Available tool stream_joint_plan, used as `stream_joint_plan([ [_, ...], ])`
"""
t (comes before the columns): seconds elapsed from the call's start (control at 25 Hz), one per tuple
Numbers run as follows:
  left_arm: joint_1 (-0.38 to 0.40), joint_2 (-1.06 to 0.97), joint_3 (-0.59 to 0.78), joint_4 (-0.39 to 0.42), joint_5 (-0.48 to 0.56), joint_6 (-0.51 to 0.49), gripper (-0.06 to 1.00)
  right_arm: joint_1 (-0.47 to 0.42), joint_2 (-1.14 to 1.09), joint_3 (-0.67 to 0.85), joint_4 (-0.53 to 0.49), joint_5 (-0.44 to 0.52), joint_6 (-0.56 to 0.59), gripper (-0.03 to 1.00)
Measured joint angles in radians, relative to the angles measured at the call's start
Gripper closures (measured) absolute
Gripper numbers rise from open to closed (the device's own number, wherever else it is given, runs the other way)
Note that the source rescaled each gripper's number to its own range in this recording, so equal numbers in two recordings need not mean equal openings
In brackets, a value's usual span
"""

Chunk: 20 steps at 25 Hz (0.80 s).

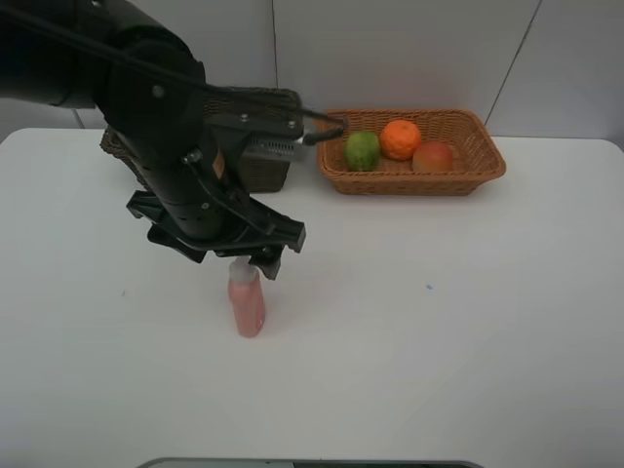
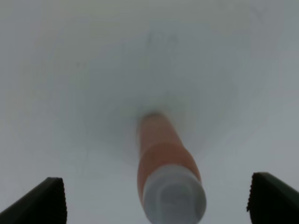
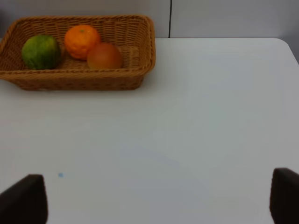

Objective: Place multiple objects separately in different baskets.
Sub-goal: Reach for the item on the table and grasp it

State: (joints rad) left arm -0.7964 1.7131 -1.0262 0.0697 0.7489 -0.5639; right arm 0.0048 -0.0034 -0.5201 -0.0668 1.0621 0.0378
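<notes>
My left gripper's fingers stop up at the white cap (image 1: 242,269), above the pink bottle's body (image 1: 248,307), so closing now would miss the bottle's body. I will lower my left gripper first.
A pink bottle (image 1: 247,306) with a white cap stands upright on the white table (image 1: 439,322). My left gripper (image 1: 250,259) hangs right over its cap, open; in the left wrist view the bottle (image 2: 164,154) sits between the two spread fingertips (image 2: 44,200) without touching them. The light tan basket (image 1: 483,166) at the back holds a green fruit (image 1: 362,150), an orange (image 1: 401,138) and a red-yellow fruit (image 1: 433,156). The dark brown basket (image 1: 265,175) is mostly hidden behind the left arm. My right gripper (image 3: 154,198) is open over bare table, facing the tan basket (image 3: 84,80).
The left arm's black bulk covers the back left of the table. A white wall runs close behind both baskets. A small blue speck (image 3: 60,175) marks the table near the right gripper.
</notes>
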Motion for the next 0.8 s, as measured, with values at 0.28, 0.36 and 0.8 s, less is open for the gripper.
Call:
stream_joint_plan([
  [0.28,0.000,0.088,0.000,-0.022,0.000,0.016,-0.05,0.000,0.000,0.000,0.000,0.000,0.000,-0.03],
  [0.36,0.000,0.103,0.000,-0.029,-0.002,0.035,-0.05,0.000,0.000,0.000,0.000,0.000,0.000,-0.03],
  [0.8,0.000,0.129,0.001,-0.062,-0.040,0.069,0.06,0.000,0.000,0.000,0.000,0.000,0.000,-0.03],
])
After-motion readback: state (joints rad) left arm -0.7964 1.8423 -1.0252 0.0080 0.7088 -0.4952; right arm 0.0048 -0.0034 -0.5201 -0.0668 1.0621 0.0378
